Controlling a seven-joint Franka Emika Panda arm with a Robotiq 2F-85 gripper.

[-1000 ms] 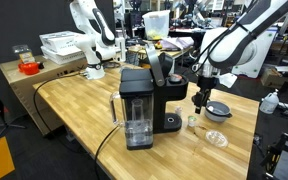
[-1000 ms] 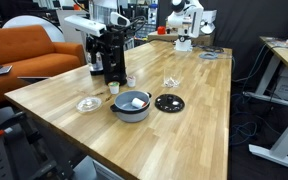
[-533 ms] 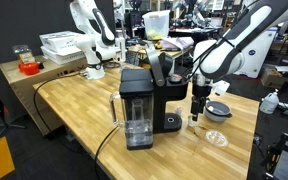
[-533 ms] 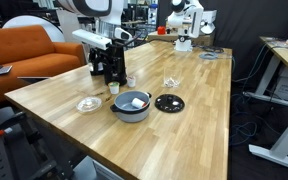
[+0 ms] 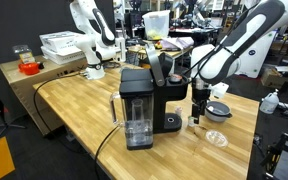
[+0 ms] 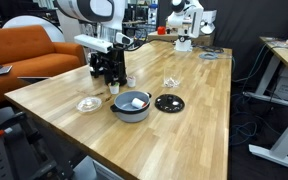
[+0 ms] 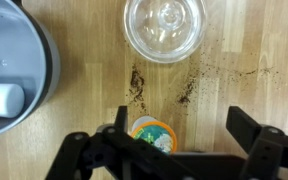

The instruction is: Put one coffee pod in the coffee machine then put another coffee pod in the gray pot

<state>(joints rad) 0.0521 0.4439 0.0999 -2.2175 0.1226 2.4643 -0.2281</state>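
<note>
My gripper should move about 4 cm outward and come down about 3 cm before it closes on the pod, since my fingers stop above the pod's top in an exterior view.
A coffee pod (image 7: 152, 133) with an orange rim and a green top stands on the wooden table. My gripper (image 7: 182, 130) is open and low over it; the pod sits below the fingertips, closer to the left finger (image 7: 120, 122). In both exterior views the gripper (image 5: 196, 112) (image 6: 112, 80) hangs just beside the black coffee machine (image 5: 144, 100). The gray pot (image 7: 29, 55) (image 6: 132, 106) is next to the pod and holds a white object (image 7: 2, 100). A second pod stands near the first.
A clear glass dish (image 7: 164, 25) (image 6: 88, 103) lies just beyond the pod. A black round lid (image 6: 169, 102) and a small glass piece (image 6: 170, 82) lie past the pot. Coffee grounds (image 7: 189, 88) are scattered on the wood. An orange sofa (image 6: 19, 50) stands beside the table.
My gripper has come down beside the coffee machine and now hangs just above the pod on the table. Its jaws have stayed open.
</note>
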